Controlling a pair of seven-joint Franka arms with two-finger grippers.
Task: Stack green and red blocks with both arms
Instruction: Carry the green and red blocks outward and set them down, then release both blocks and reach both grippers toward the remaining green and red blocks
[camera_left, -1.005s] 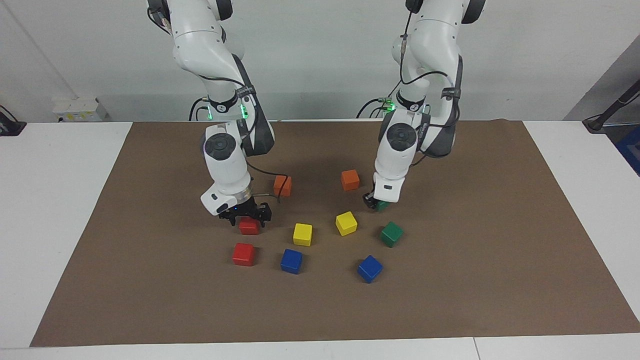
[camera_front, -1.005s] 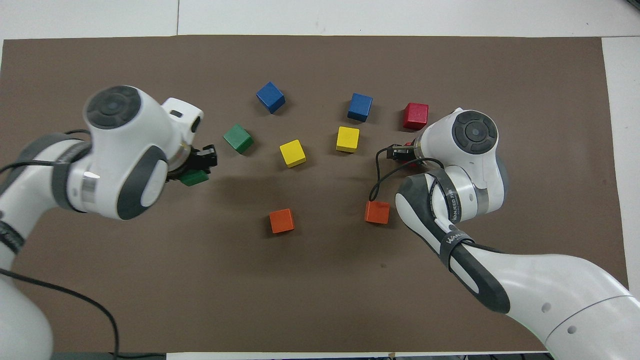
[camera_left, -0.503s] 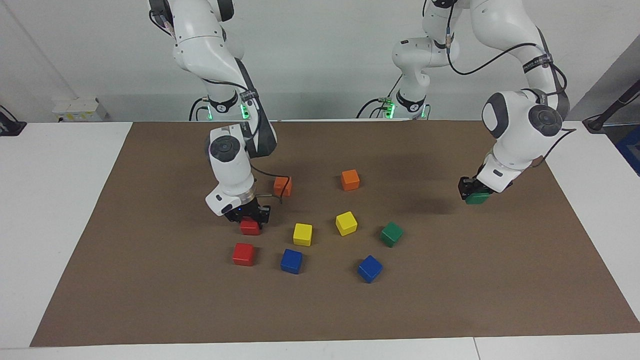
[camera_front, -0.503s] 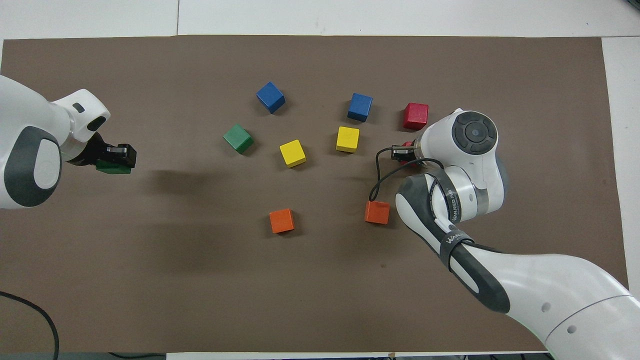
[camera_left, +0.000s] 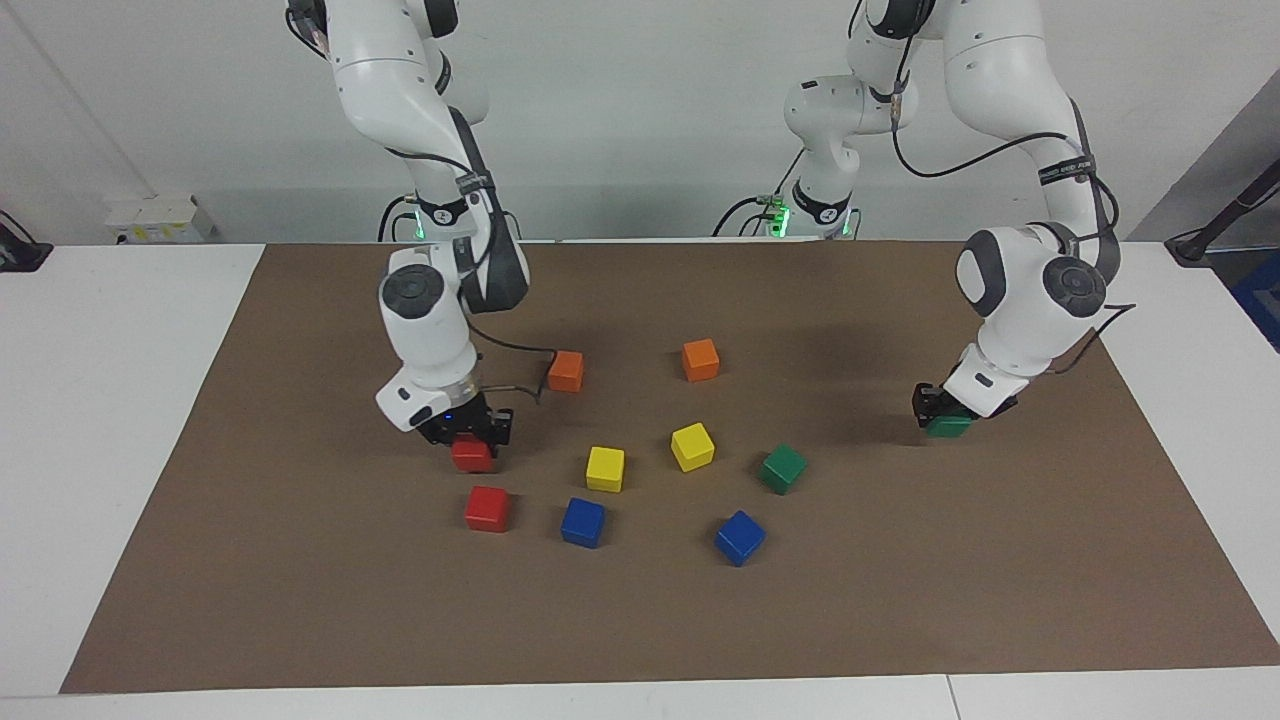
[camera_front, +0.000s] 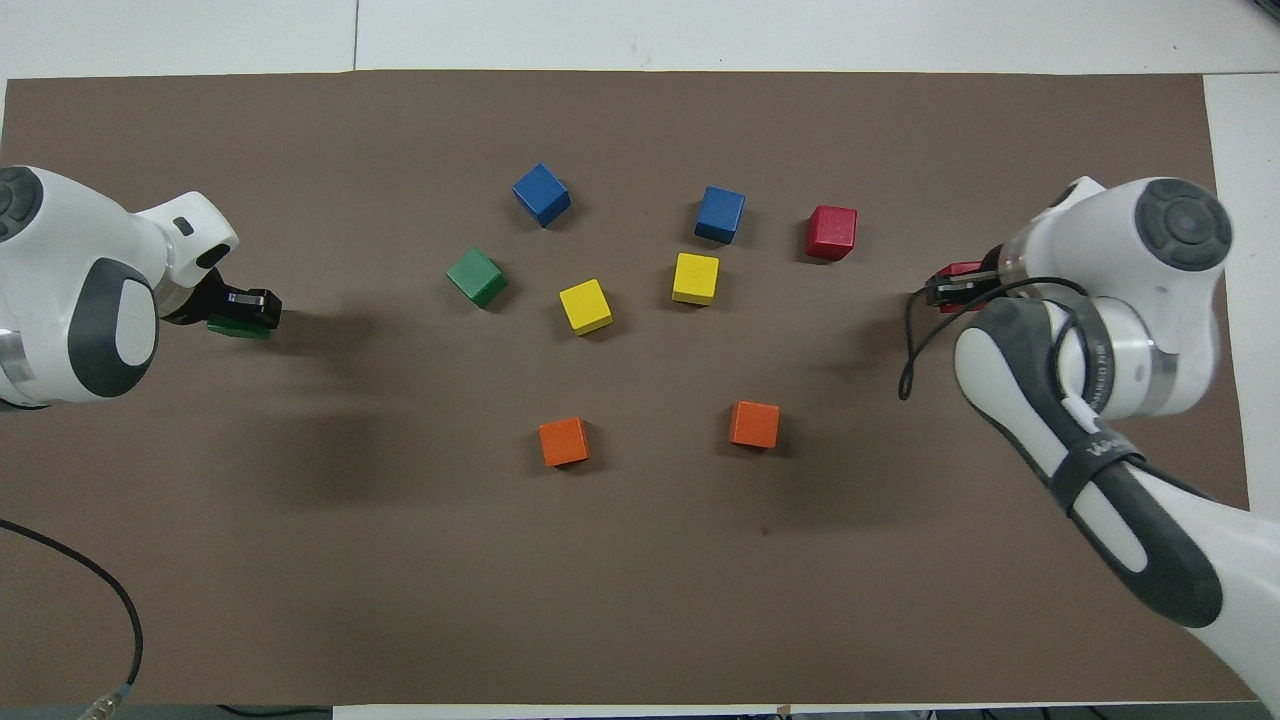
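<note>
The red block (camera_front: 960, 269) is above the brown mat and its shadow lies apart from it. My right gripper should keep holding the block and first carry it about 8 cm away from the other blocks and lower it about 5 cm, because it would fall if I opened now.
My left gripper (camera_left: 943, 408) is shut on a dark green block (camera_left: 950, 426) and holds it low over the mat near the left arm's end; both also show in the overhead view, gripper (camera_front: 245, 308) and block (camera_front: 236, 327). I cannot tell whether the block touches the mat. The second green block (camera_left: 783, 468) (camera_front: 476, 276) lies loose among the cubes. My right gripper (camera_left: 468, 430) (camera_front: 950, 287) is shut on a red block (camera_left: 472, 455) (camera_front: 962, 269), held just above the mat. The second red block (camera_left: 487, 508) (camera_front: 832, 232) lies on the mat close by.
Two yellow cubes (camera_left: 605, 468) (camera_left: 692, 446), two blue cubes (camera_left: 582, 521) (camera_left: 740, 537) and two orange cubes (camera_left: 565, 371) (camera_left: 700, 359) lie on the brown mat (camera_left: 300, 600) around the middle. White table surrounds the mat.
My left gripper has carried its green block from the cluster out toward the left arm's end and lowered it. My right gripper has closed on the red block and shifted toward the right arm's end.
</note>
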